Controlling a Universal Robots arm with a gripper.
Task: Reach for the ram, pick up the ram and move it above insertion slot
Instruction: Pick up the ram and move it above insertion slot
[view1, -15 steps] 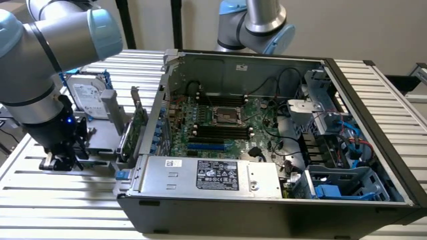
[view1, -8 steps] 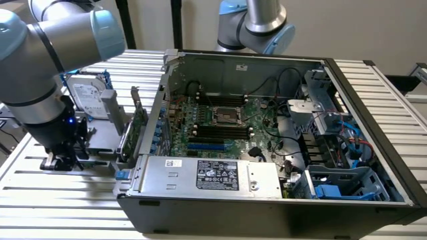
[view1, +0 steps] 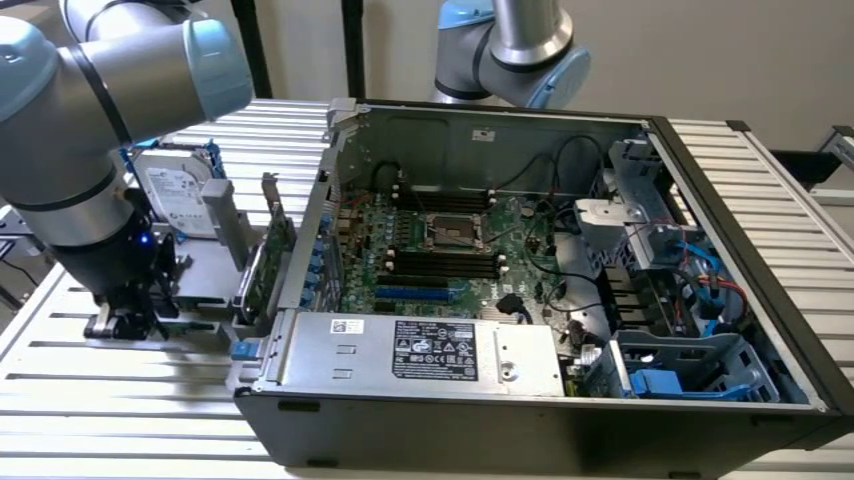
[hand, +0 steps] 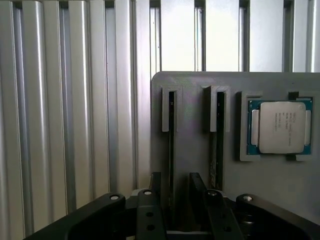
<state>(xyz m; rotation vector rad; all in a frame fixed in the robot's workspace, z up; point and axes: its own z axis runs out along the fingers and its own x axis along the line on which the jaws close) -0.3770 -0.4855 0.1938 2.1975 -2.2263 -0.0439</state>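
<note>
The grey end bracket of the holder goes around the tip of the ram (hand: 171, 145). I should pick up the ram next, so my gripper should grab it by its open middle part (hand: 171, 192).
The ram (hand: 171, 145) stands on edge in one slot of a grey holder (hand: 195, 90), seen as a thin dark strip. My gripper (hand: 175, 195) is open and straddles the stick's near end, with one finger (hand: 155, 185) on each side and small gaps to the board. In the exterior view the gripper (view1: 127, 322) sits low over the holder (view1: 200, 285), at the left of the open computer case (view1: 441, 420). The motherboard's dark memory slots (view1: 447, 262) lie inside the case beside the CPU socket (view1: 450, 232).
A second stick (hand: 216, 145) fills the neighbouring slot, and a CPU (hand: 280, 127) lies in a recess beyond it. A silver hard drive (view1: 174, 190) and an upright green card (view1: 276, 245) stand close to my arm. Another arm (view1: 514, 50) rises behind the case. Ribbed metal table (hand: 60, 125) surrounds the holder.
</note>
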